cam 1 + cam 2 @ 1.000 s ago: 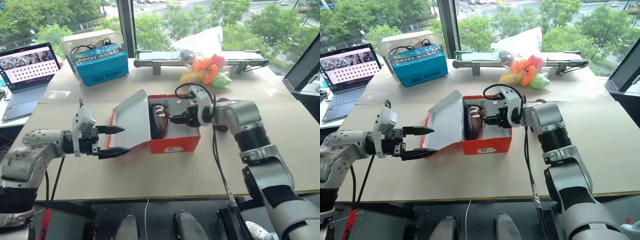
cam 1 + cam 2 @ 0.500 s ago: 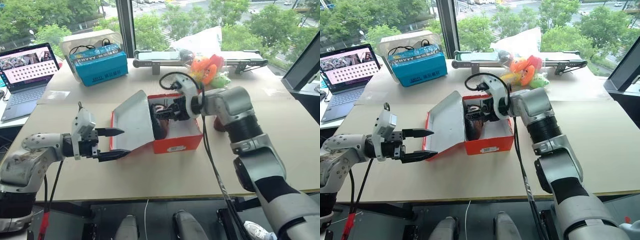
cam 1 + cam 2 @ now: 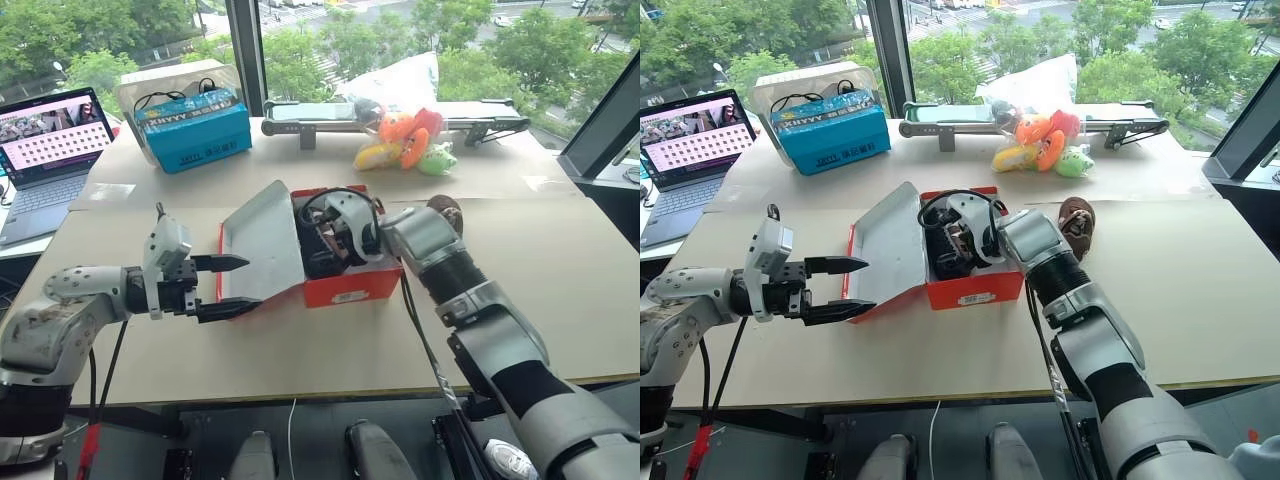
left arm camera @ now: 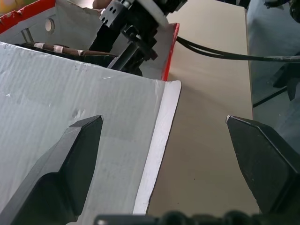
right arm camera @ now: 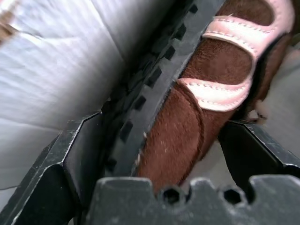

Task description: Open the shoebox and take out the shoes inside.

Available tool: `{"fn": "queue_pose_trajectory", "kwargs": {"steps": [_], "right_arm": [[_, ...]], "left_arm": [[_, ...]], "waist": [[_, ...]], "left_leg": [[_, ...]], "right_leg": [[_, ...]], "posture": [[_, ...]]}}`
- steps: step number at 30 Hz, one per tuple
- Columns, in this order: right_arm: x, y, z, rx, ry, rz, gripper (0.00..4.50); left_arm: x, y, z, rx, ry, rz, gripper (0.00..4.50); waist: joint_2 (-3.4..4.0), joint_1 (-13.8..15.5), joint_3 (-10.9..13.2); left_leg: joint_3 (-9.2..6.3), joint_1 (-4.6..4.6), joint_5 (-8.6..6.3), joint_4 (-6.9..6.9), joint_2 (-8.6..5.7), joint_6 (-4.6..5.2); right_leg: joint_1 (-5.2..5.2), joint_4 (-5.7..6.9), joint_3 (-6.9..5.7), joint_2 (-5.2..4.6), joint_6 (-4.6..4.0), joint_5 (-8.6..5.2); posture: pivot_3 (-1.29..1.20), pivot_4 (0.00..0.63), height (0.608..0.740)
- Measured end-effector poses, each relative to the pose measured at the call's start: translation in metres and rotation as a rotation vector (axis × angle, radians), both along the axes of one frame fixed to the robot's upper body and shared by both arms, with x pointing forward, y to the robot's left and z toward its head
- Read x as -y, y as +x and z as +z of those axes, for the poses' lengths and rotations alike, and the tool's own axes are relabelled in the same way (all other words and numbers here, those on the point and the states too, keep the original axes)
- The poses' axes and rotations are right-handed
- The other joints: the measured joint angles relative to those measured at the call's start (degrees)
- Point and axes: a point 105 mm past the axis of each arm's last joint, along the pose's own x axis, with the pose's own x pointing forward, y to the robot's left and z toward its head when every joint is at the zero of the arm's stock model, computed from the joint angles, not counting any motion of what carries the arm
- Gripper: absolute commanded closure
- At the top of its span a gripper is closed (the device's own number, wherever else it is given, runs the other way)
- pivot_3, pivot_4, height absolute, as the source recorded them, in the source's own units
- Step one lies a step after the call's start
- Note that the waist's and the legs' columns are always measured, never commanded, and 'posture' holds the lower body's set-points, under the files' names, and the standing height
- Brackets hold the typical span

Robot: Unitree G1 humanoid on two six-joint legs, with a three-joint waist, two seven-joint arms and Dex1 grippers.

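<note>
I should close my right gripper now, because its fingers reach down beside the black sole (image 5: pixel 157 89) and the brown upper in the right wrist view.
The red shoebox (image 3: pixel 352 285) lies open mid-table, its grey-white lid (image 3: pixel 262 238) tipped up to the left. My left gripper (image 3: pixel 248 283) is open, its two fingers astride the lid's free edge, as the left wrist view shows with the lid (image 4: pixel 93 117). My right gripper (image 3: pixel 322 240) reaches down into the box. Its fingers (image 5: pixel 70 159) stand open on either side of a dark-brown shoe (image 5: pixel 211 84) with pale straps, whose black sole lies against one finger. A second brown shoe (image 3: pixel 1077 222) rests on the table right of the box.
At the back stand a blue box (image 3: pixel 195 130), a clear bin behind it, a laptop (image 3: pixel 50 130) at far left, a long grey bar (image 3: pixel 330 112) and a bag of colourful plush toys (image 3: pixel 405 140). Bare tabletop (image 3: pixel 560 270) extends right and in front.
My right gripper has swung left and dipped deeper into the box, coming astride the shoe inside. The left gripper and the lid have stayed put.
</note>
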Motion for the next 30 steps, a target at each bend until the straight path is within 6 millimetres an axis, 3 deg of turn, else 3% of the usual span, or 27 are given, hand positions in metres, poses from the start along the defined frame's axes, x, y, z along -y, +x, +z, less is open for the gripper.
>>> {"fn": "queue_pose_trajectory", "kwargs": {"steps": [5,6,11,13,18,22,26,30], "right_arm": [[-0.005,-0.001,-0.001,-0.009,0.02,0.002,1.83],[-0.005,-0.001,0.0,-0.009,0.023,0.002,2.34],[-0.004,0.0,0.002,-0.007,0.031,-0.003,3.59],[-0.004,0.001,0.003,-0.001,0.03,-0.009,3.89],[0.007,0.003,0.011,0.003,0.035,-0.067,3.89],[0.018,0.001,0.037,0.042,0.076,-0.108,3.89],[0.024,-0.009,0.068,0.022,0.237,-0.133,3.89],[0.035,-0.022,0.085,-0.034,0.406,-0.156,3.89]], "left_arm": [[0.0,0.0,0.0,0.001,0.0,0.002,0.0],[0.0,0.0,0.0,0.001,0.0,0.003,0.0],[0.0,0.001,0.002,0.008,0.0,0.003,0.0],[0.0,0.001,0.003,0.011,0.0,0.002,0.0],[0.001,0.002,0.004,0.013,-0.001,-0.001,0.0],[0.0,0.002,0.004,0.01,-0.002,-0.004,0.0],[0.001,0.002,0.004,0.009,-0.002,-0.008,0.0],[0.001,0.002,0.004,0.009,-0.001,-0.012,0.0]], "waist": [[0.0,0.0,0.0],[-0.01,0.05,0.0],[-0.01,0.1,-0.01],[-0.01,0.1,-0.01],[0.0,0.14,0.0],[0.0,0.14,0.0],[0.0,0.04,0.0],[-0.01,0.18,0.0]], "left_leg": [[0.0,0.06,0.0,0.0,0.0,0.0],[0.0,0.06,0.0,0.0,0.0,0.0],[0.0,0.08,0.0,0.01,0.0,0.0],[-0.01,0.08,0.0,0.01,0.0,0.0],[-0.02,0.0,0.0,0.01,0.0,0.0],[-0.03,-0.06,0.0,0.01,0.0,0.0],[-0.03,-0.04,0.0,0.01,0.0,0.0],[-0.03,-0.06,0.0,0.01,0.0,0.0]], "right_leg": [[0.02,0.05,0.0,0.0,0.01,-0.01],[0.03,0.06,0.0,0.0,0.01,-0.01],[0.05,0.06,0.0,0.0,0.01,-0.01],[0.05,0.05,0.0,0.0,0.01,-0.01],[0.0,0.05,-0.01,0.0,-0.01,0.0],[-0.04,0.04,-0.02,0.0,-0.04,0.02],[-0.04,0.07,-0.02,0.0,-0.04,0.02],[-0.03,0.05,-0.02,-0.01,-0.04,0.02]], "posture": [[0.0,0.15,0.701],[0.0,0.15,0.701],[0.0,0.15,0.701],[0.0,0.15,0.701],[0.0,0.15,0.701],[0.0,0.15,0.701],[0.0,0.15,0.701],[0.0,0.15,0.701]]}}
